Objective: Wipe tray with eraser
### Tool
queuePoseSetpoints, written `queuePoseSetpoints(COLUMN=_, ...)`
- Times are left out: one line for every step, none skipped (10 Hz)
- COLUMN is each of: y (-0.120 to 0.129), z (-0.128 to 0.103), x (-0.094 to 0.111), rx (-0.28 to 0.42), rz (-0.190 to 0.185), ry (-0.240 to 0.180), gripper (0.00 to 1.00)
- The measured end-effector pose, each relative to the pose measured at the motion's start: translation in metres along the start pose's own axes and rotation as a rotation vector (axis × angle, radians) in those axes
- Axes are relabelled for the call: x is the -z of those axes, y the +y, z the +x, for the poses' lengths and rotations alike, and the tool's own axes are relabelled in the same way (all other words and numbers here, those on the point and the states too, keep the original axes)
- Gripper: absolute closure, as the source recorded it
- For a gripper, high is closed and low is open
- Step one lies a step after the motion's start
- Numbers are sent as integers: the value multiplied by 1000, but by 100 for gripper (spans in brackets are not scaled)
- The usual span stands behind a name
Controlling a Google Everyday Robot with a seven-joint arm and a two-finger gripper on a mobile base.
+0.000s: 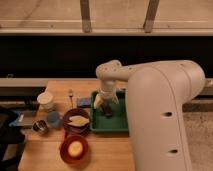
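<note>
My gripper is to grab the small dark eraser by its upper part next, so it can wipe the green tray (118,125).
The green tray (118,125) lies on the wooden table just left of my white body. My gripper (103,104) points down over the tray's left half, and its fingers stand open. A small dark block, the eraser (108,111), stands on the tray floor right at the fingertips. I cannot tell whether the fingers touch it. My arm hides the tray's right edge.
A small blue block (83,102) lies beside the tray's left rim. A dark purple plate (75,121) holding a pale item and a red bowl (74,148) sit front left. A white cup (46,100), a blue cup (52,118), a metal cup (40,127) and a thin utensil (71,95) stand further left.
</note>
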State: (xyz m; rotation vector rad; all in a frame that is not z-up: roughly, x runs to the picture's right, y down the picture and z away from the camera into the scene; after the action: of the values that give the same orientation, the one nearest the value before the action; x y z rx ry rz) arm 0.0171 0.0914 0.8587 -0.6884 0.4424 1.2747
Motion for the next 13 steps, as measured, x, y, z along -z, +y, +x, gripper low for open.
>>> queuePoseSetpoints(y=-2, z=1, x=-4, rx=1, rz=12, ry=2, gripper=20)
queuePoseSetpoints(y=-9, z=7, x=-9, rx=-3, rz=24, ry=9, gripper=20)
queuePoseSetpoints(y=-16, z=11, x=-12, rx=-10, rz=31, ry=14, gripper=20)
queuePoseSetpoints(y=-27, z=15, x=-13, rx=-28, rz=41, ry=14, gripper=20)
queuePoseSetpoints(y=-31, z=16, x=-13, rx=-38, rz=45, ry=14, gripper=20)
queuePoseSetpoints(y=-34, z=17, x=-14, rx=-45, rz=47, ry=18, gripper=20)
queuePoseSetpoints(y=-35, z=19, x=-18, rx=-49, rz=49, ry=29, gripper=20)
queuePoseSetpoints(y=-35, z=20, x=-23, rx=-48, rz=51, ry=41, gripper=20)
queuePoseSetpoints(y=-34, z=21, x=-29, rx=-46, rz=61, ry=53, gripper=20)
queuePoseSetpoints(y=-30, z=22, x=-35, rx=-40, rz=74, ry=64, gripper=20)
queuePoseSetpoints(y=-25, z=22, x=-39, rx=-33, rz=88, ry=72, gripper=20)
queuePoseSetpoints(y=-27, z=22, x=-42, rx=-34, rz=104, ry=76, gripper=20)
queuePoseSetpoints(y=-28, z=24, x=-43, rx=-40, rz=109, ry=79, gripper=22)
